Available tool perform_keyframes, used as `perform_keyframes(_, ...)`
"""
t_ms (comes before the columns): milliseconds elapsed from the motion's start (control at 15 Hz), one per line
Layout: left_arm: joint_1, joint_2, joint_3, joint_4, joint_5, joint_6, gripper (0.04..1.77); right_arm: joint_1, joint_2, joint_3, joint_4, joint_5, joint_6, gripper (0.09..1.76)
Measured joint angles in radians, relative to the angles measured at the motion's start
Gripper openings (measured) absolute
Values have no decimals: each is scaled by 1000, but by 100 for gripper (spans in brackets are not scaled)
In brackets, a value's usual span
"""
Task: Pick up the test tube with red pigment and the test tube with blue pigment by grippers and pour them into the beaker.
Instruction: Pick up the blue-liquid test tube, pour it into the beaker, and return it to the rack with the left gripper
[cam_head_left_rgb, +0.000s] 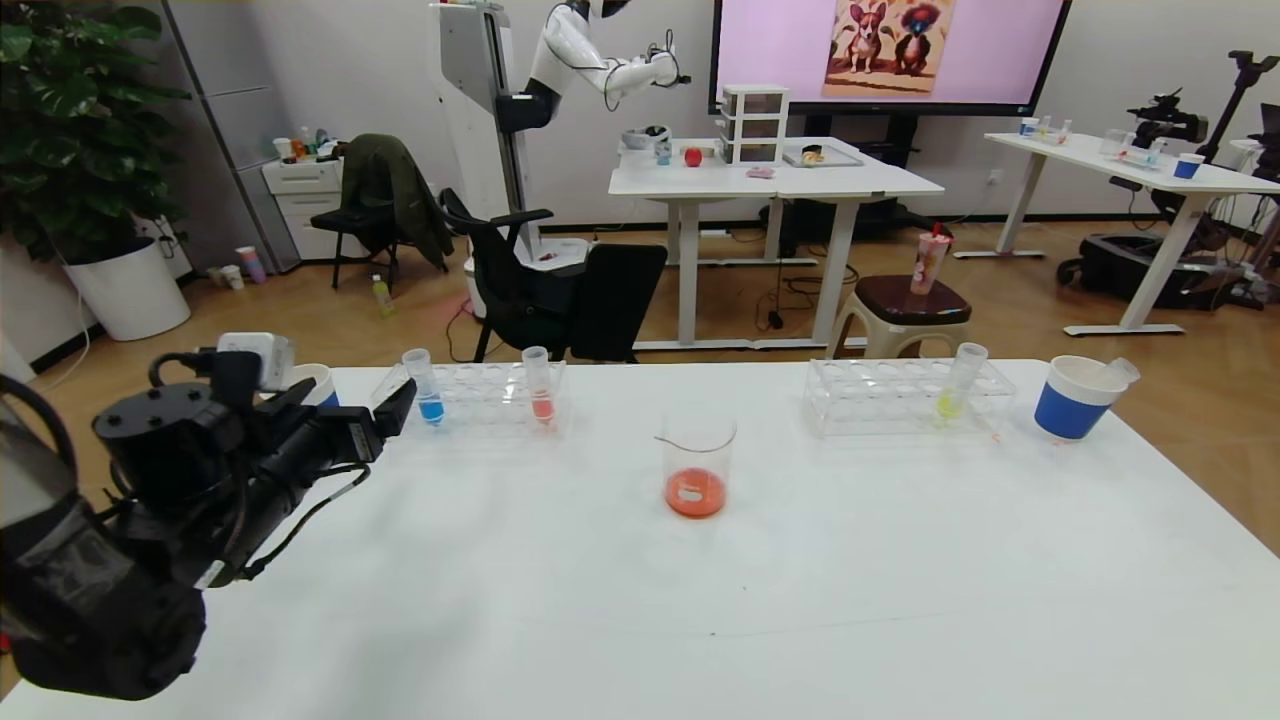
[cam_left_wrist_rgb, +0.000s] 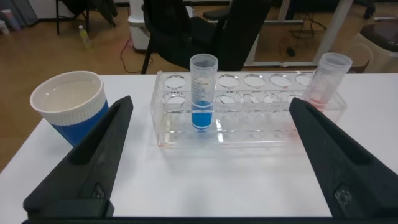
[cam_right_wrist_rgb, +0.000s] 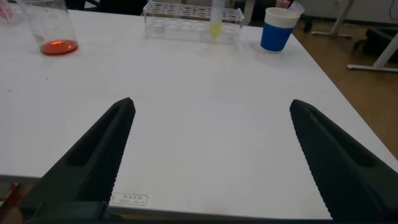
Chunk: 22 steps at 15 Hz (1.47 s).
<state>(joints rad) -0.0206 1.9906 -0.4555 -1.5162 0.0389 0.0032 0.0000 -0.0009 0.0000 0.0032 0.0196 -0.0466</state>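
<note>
The left gripper grabs the test tube by the upper part of its body (cam_head_left_rgb: 421, 378) next. This keeps the blue-pigment test tube's opening free to pour into the beaker (cam_head_left_rgb: 697, 465).
The test tube with blue pigment (cam_head_left_rgb: 430, 400) stands upright at the left end of a clear rack (cam_head_left_rgb: 480, 410); it also shows in the left wrist view (cam_left_wrist_rgb: 203, 93). My left gripper (cam_head_left_rgb: 355, 412) is open and empty just short of that rack (cam_left_wrist_rgb: 249, 124), with the blue tube ahead between its fingers (cam_left_wrist_rgb: 99, 143). No tube with a deep red tip shows. A tube with a pale salmon-orange tip (cam_head_left_rgb: 540, 395) stands in the same rack. The beaker (cam_head_left_rgb: 697, 465) at mid-table holds red-orange liquid. My right gripper (cam_right_wrist_rgb: 211, 104) is open and empty over the table's near right part.
A blue-banded paper cup (cam_left_wrist_rgb: 68, 106) stands left of the rack. A second rack (cam_head_left_rgb: 905, 395) at the far right holds a yellow-green tube (cam_head_left_rgb: 955, 390). Another blue-banded cup (cam_head_left_rgb: 1075, 400) beside it has a clear tube leaning in it. The table's right edge (cam_right_wrist_rgb: 336, 81) is close.
</note>
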Motion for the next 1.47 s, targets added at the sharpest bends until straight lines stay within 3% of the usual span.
perform_keyframes(467,7,180,-174,-19,10,-4,175,0,0,0,0,0,0,174)
perform_keyframes(933,10,348,-463,24,31,0,175,0,0,0,0,-1,0,174)
perform_keyframes(1467,11,402,-501,27,36,-4,172,0,0,0,0,0,0,174)
